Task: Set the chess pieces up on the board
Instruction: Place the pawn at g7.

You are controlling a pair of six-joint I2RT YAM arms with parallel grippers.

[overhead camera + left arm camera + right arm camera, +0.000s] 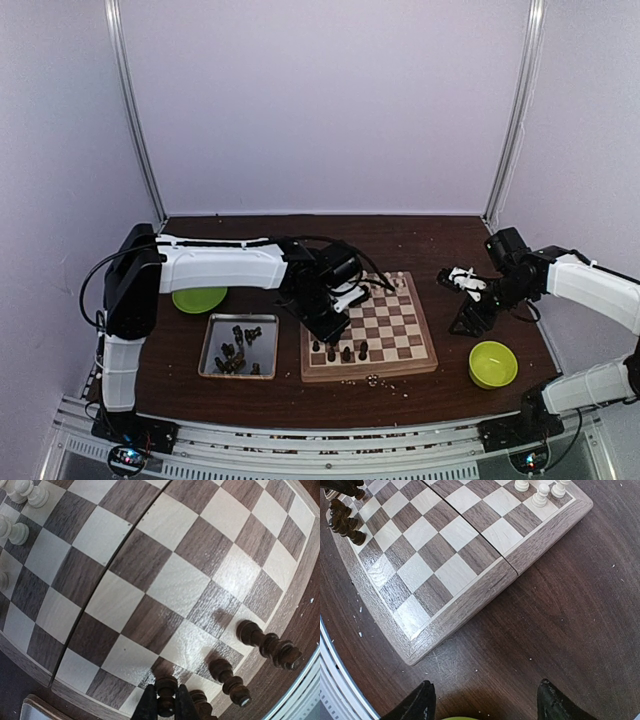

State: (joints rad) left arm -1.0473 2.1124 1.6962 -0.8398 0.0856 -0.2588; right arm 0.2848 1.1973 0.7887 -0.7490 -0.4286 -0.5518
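Observation:
The dark piece is upright and its base is close over a square in the second row from the near edge, so it would likely land standing. My left gripper needs to release the dark piece.
The board (419, 325) lies mid-table, also seen in the left wrist view (165, 585) and the right wrist view (440, 545). Dark chess pieces (346, 353) stand in its near row; three show beside the fingers (229, 677). My left gripper (325, 325) (166, 690) is shut on one more dark piece (166, 702), upright over a square in the second row from the near edge; whether it touches the board I cannot tell. Several dark pieces (232, 355) lie in the metal tray (240, 316). My right gripper (463, 300) (486, 702) hangs open and empty over the bare table right of the board.
Cream pieces (398, 282) (20, 530) (540, 495) stand at the board's far side. A green bowl (493, 363) sits near the right gripper, another (199, 298) behind the tray. Pale crumbs dot the table in front of the board.

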